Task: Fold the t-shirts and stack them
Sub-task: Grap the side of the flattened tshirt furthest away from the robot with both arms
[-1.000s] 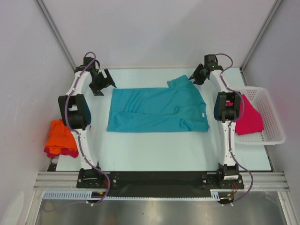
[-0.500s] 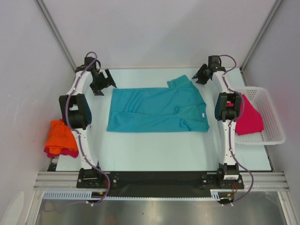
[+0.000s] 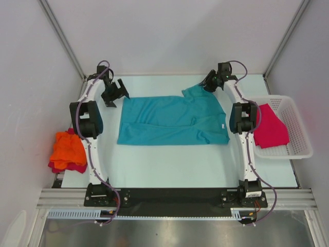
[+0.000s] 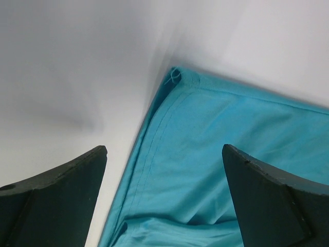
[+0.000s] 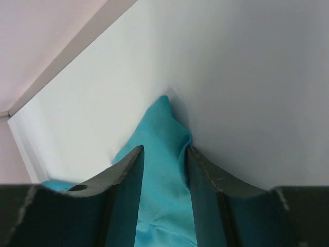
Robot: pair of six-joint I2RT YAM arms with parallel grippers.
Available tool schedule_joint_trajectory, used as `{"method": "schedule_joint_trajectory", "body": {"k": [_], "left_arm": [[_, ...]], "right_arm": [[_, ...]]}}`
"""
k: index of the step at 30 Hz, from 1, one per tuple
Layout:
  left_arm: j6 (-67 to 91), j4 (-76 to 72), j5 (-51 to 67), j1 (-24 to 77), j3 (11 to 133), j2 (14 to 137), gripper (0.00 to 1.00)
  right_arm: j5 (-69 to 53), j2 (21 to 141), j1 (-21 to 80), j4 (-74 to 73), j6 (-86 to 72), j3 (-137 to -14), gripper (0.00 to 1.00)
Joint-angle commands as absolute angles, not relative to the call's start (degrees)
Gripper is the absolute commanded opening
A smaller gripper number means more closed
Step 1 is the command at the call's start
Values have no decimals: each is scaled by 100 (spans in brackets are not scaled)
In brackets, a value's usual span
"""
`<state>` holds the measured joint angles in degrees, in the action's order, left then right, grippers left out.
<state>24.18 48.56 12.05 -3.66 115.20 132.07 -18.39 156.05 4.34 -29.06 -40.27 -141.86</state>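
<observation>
My right gripper is about to grab the teal t-shirt by the raised sleeve tip at the t-shirt's far edge. It needs to fold that edge over the shirt.
A teal t-shirt lies spread flat across the middle of the table, its white neck label at the right. My left gripper hovers wide open over the shirt's far left corner, and its fingers straddle the hemmed edge without touching it. At the far right, my right gripper is partly open around the raised sleeve tip. The cloth runs between its fingers and brushes the right one. An orange t-shirt lies on a dark red one at the left edge. A magenta-pink t-shirt lies in the basket.
The white lattice basket stands at the table's right edge beside the right arm. Pale walls close in the back and both sides. The arm bases are bolted to a black rail along the near edge.
My right gripper swung right, away from the sleeve, then came back left onto the sleeve tip. The left gripper shifted slightly right toward the shirt's corner. The teal shirt's far right sleeve has shifted slightly left; the rest of the shirt has not moved.
</observation>
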Motion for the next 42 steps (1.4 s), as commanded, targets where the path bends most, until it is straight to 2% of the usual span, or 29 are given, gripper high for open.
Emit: {"method": "schedule_joint_trajectory", "body": {"k": [1,11,14,15,19,20,22,25,26,28,42], "left_arm": [[2672,4729,1301,-238,12040,13508,99],[2918,4711,1310,-97,12542,14185,100],[2971,4676,1266,-97,12525,14247,99],[2971,4676,1266,-88,12524,14264,98],[3023,4623,1292,-88,12524,14300,95],[3058,4580,1301,-88,12524,14300,91],[3085,4535,1353,-88,12524,14317,85],[3111,4509,1485,-88,12533,14370,46],[3129,4509,1494,-88,12516,14370,16],[3129,4509,1520,-88,12454,14370,0],[2918,4702,1213,-167,12481,13659,0]], "right_arm": [[-2021,15820,615,-3111,-4008,-14063,44],[-2030,15803,659,-3190,-3894,-13957,42],[-2013,15794,642,-3164,-3893,-13974,36],[-2013,15803,633,-3155,-3894,-13966,28],[-2013,15776,624,-3138,-3885,-13992,10],[-2013,15759,624,-3146,-3876,-14001,3],[-2013,15733,598,-3164,-3841,-14001,0],[-1934,15671,589,-3234,-3797,-13992,0],[-1890,15653,571,-3260,-3779,-14010,0],[-1793,15583,571,-3322,-3727,-14010,0],[-1046,14713,413,-3515,-3129,-14177,0]]}}
